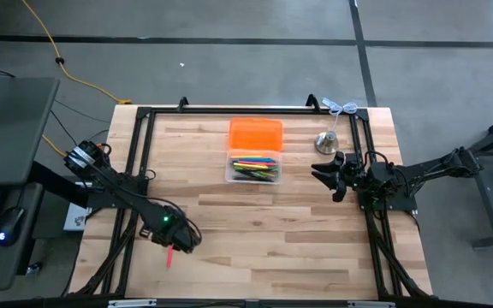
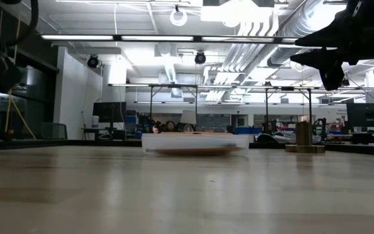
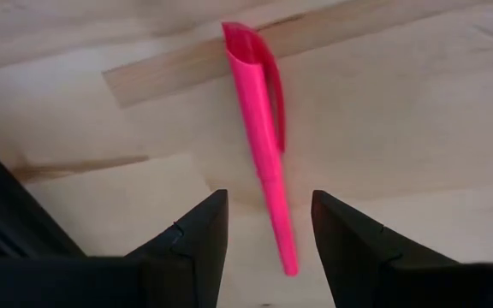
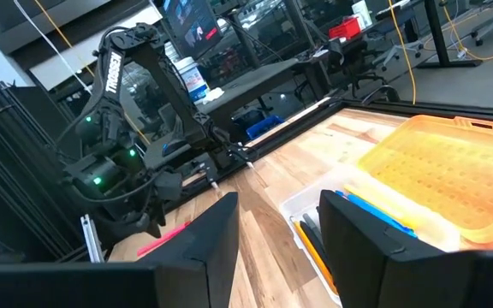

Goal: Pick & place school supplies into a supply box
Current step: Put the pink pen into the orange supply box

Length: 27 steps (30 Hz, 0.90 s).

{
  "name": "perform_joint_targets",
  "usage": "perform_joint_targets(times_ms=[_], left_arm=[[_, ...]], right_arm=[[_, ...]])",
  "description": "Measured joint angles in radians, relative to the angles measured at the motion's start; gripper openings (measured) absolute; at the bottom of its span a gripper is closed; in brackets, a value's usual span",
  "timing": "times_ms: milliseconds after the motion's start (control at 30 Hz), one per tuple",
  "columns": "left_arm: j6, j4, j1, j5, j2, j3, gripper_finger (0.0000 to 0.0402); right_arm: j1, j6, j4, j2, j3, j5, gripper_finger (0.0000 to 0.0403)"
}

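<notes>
My left gripper should come down about 3 cm first, then close on the pink marker: its fingers are still above it, the marker's narrow end in view between them, so closing now would miss.
A pink marker (image 3: pixel 262 137) lies flat on the table near its near-left corner (image 1: pixel 170 254). My left gripper (image 3: pixel 268 210) hangs over it, open, one finger on each side of the marker's thin end without touching it. The clear supply box (image 1: pixel 253 167) sits at the table's middle, on its far half, with several coloured pens (image 1: pixel 255 165) lying in it. My right gripper (image 1: pixel 330 177) is open and raised above the table to the right of the box (image 4: pixel 332 231). The pink marker (image 4: pixel 165 239) also shows in the right wrist view, under the left arm.
An orange rectangular piece (image 1: pixel 255 134) lies right behind the box. A silver bell (image 1: pixel 328 141) stands near the far right corner. A black frame (image 1: pixel 144 137) runs along the table's edges. Bare wood lies between the marker and the box.
</notes>
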Motion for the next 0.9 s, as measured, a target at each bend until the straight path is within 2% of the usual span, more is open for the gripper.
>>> perform_joint_targets(times_ms=[100, 500, 900], left_arm=[[0.0, 0.007, 0.0, 0.002, 0.0, -0.016, 0.0195], [0.0, 0.209, 0.002, 0.006, -0.005, -0.137, 0.0195], [0.08, 0.249, 0.003, 0.012, -0.003, -0.155, 0.0195]], right_arm=[[0.0, 0.0, 0.0, 0.0, 0.0, 0.0, 0.014], [0.0, 0.0, 0.0, 0.0, 0.0, 0.0, 0.014], [0.0, 0.001, 0.001, 0.0, 0.0, 0.009, 0.014]])
